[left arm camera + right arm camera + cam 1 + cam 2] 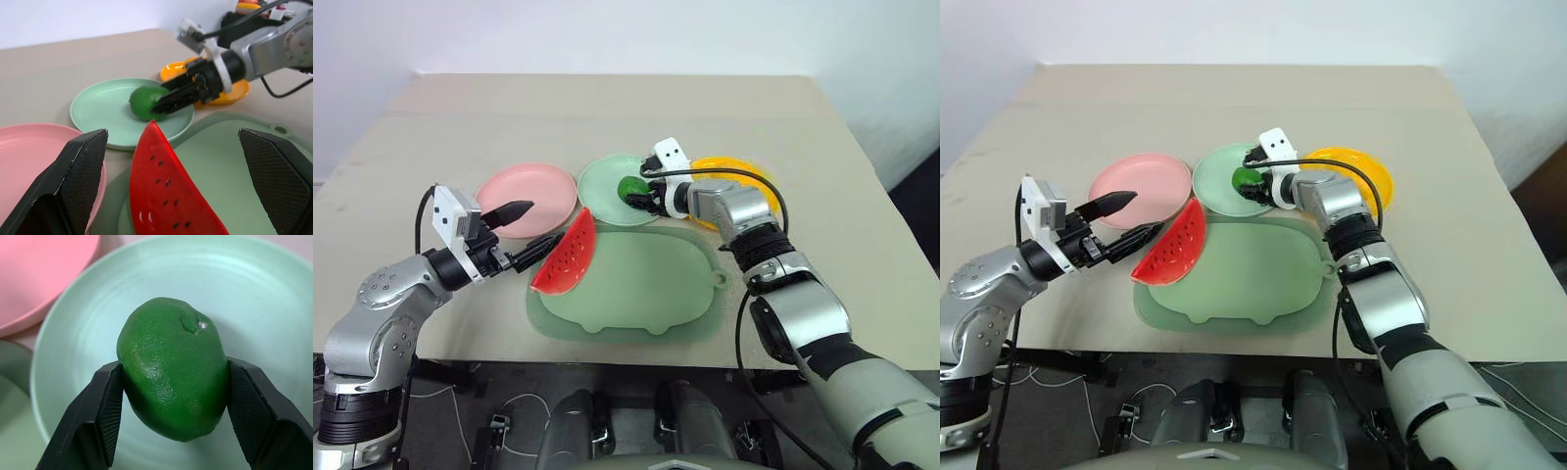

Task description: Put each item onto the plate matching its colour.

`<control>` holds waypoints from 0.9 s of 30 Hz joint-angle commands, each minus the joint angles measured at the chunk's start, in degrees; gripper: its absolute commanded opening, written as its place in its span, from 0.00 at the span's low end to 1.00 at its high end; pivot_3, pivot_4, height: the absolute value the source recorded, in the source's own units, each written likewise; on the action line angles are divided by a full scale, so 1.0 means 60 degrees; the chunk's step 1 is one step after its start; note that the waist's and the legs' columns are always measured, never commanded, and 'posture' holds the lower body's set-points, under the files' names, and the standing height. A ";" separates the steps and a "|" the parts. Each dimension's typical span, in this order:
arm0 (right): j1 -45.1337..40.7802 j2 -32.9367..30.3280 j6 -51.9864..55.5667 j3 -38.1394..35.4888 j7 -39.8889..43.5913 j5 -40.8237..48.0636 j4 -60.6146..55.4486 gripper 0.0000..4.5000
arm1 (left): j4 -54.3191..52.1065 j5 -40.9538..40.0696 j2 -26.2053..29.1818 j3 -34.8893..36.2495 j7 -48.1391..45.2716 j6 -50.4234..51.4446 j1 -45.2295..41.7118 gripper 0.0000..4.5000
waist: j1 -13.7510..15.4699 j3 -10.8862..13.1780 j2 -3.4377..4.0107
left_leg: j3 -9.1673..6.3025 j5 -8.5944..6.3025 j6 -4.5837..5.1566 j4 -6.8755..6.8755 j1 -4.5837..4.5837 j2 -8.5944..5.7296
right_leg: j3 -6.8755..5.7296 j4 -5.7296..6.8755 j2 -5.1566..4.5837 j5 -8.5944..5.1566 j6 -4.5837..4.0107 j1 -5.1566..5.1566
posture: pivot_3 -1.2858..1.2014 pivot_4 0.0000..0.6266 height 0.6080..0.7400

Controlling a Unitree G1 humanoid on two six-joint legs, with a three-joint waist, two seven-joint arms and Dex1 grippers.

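I should next grab the watermelon slice by its flat red sides with my left gripper, because the slice stands on its curved rind [548, 292].
My right gripper [642, 196] is shut on the small glossy green fruit [171, 369] and holds it over the pale mint green plate [599, 186]. Whether the fruit touches the plate I cannot tell. The red watermelon slice [568, 255] stands on edge at the far left corner of the green tray [646, 289]. My left gripper [530, 230] is open just left of the slice, with nothing between its fingers. The pink plate [546, 184] lies behind that gripper. The yellow-orange plate [744, 171] lies partly hidden behind my right wrist.
The three plates sit in a row across the middle of the beige table [607, 108], with the translucent green tray in front of them. Bare tabletop stretches behind the plates and to both sides. The table's front edge runs just below the tray.
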 commanded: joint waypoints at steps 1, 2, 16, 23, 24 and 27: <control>-0.0546 0.0117 -0.0525 -0.0256 -0.0078 -0.0350 0.0566 0.77 | -0.0421 -0.0092 0.0013 0.0120 0.0035 -0.0085 -0.0053 1.00 | -0.0004 0.0000 0.0000 | 0.0000 0.0000 -0.0002 0.0000 0.0002 0.0000 | 0.0000 0.0003 0.0001 0.0000 0.0000 0.0000 | 0.52 0.24 0.67; -0.0593 0.0132 -0.0533 -0.0325 -0.0045 -0.0370 0.0615 0.83 | -0.0424 -0.0102 0.0010 0.0106 0.0033 -0.0079 -0.0053 1.00 | -0.0003 0.0000 0.0000 | 0.0000 -0.0001 -0.0006 0.0000 0.0003 0.0000 | 0.0000 0.0006 0.0000 0.0000 0.0000 0.0000 | 0.52 0.24 0.67; 0.1147 -0.0942 0.2102 -0.1275 0.1084 0.0786 -0.5180 0.99 | -0.0069 -0.0007 0.0164 0.0141 -0.0374 -0.0197 -0.0023 1.00 | 0.0007 -0.0001 -0.0001 | -0.0008 -0.0008 -0.0020 0.0000 0.0005 0.0001 | 0.0002 0.0011 -0.0009 0.0000 0.0000 -0.0002 | 0.52 0.24 0.67; 0.3311 -0.1184 0.3084 -0.2063 0.1119 0.2279 -0.9433 0.99 | 0.0109 0.0136 0.0177 0.0170 -0.0470 -0.0335 -0.0019 1.00 | 0.0031 -0.0001 -0.0001 | -0.0009 -0.0010 -0.0024 0.0000 0.0006 0.0000 | 0.0001 0.0012 -0.0013 0.0000 0.0000 -0.0001 | 0.52 0.24 0.67; 0.3522 -0.1315 0.3321 -0.2166 0.1185 0.2539 -0.9879 0.99 | 0.0115 0.0143 0.0165 0.0168 -0.0465 -0.0346 -0.0022 1.00 | 0.0043 -0.0001 -0.0001 | -0.0009 -0.0010 -0.0024 0.0001 0.0006 -0.0001 | 0.0001 0.0010 -0.0013 0.0000 -0.0001 0.0000 | 0.52 0.24 0.67; 0.3967 -0.1684 0.3803 -0.2387 0.1199 0.3050 -1.0668 0.99 | 0.0143 0.0184 0.0154 0.0166 -0.0488 -0.0399 -0.0014 1.00 | 0.0047 -0.0002 -0.0004 | -0.0010 -0.0010 -0.0024 0.0001 0.0006 -0.0002 | 0.0001 0.0005 -0.0017 0.0000 -0.0002 0.0002 | 0.52 0.24 0.67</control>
